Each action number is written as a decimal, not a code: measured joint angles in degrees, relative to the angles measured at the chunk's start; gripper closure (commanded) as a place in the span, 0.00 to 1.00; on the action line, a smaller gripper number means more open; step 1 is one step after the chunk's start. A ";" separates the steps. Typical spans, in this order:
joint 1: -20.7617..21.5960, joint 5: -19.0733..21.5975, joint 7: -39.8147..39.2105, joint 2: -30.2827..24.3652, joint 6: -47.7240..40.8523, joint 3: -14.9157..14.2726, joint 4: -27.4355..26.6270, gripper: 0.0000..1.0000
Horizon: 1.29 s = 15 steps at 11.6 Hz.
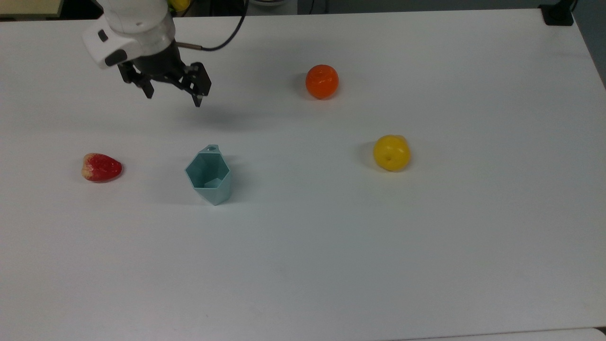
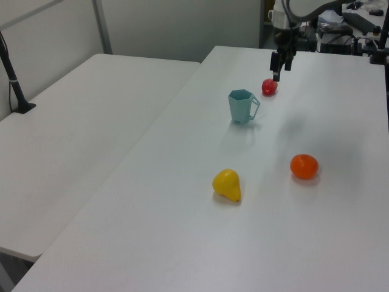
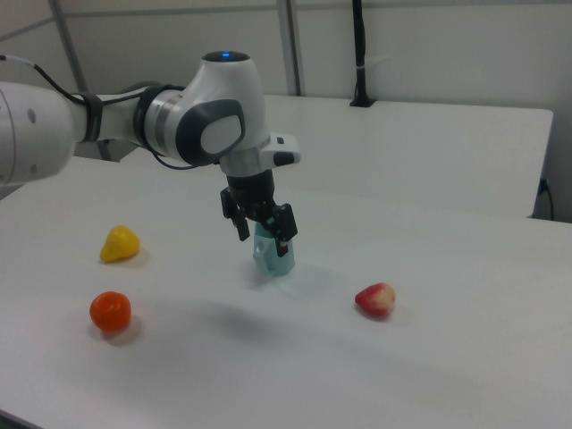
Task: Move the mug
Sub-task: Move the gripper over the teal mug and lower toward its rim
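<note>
I should grab the teal mug by its handle (image 2: 255,109) with my gripper next, to move it across the white table.
The pale teal faceted mug (image 1: 208,175) (image 2: 242,106) stands upright on the white table (image 1: 331,265), its small tab handle pointing toward the top view's upper edge. My gripper (image 1: 173,98) (image 2: 279,72) hangs open above the table, apart from the mug and beyond it toward the top view's upper left. Nothing sits between its black fingers. In the right view the gripper (image 3: 262,241) hovers in front of the mug (image 3: 279,261) and hides the mug's upper part.
A red strawberry (image 1: 101,167) (image 3: 375,299) lies at the top view's left of the mug. An orange (image 1: 322,81) (image 2: 304,166) and a yellow fruit (image 1: 391,152) (image 2: 227,184) sit to the top view's right. A second white table (image 2: 79,134) adjoins in the left view.
</note>
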 measured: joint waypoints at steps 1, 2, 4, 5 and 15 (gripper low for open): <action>0.48 0.08 -0.15 1.05 1.64 0.01 -0.10 0.00; 1.26 0.15 -0.15 2.20 3.40 0.04 -0.36 0.00; 2.37 0.60 0.00 3.82 9.87 0.05 -2.49 0.00; 2.61 0.86 0.08 4.07 13.42 0.05 -4.14 0.00; 4.40 0.94 4.44 5.99 22.00 0.07 -7.48 0.27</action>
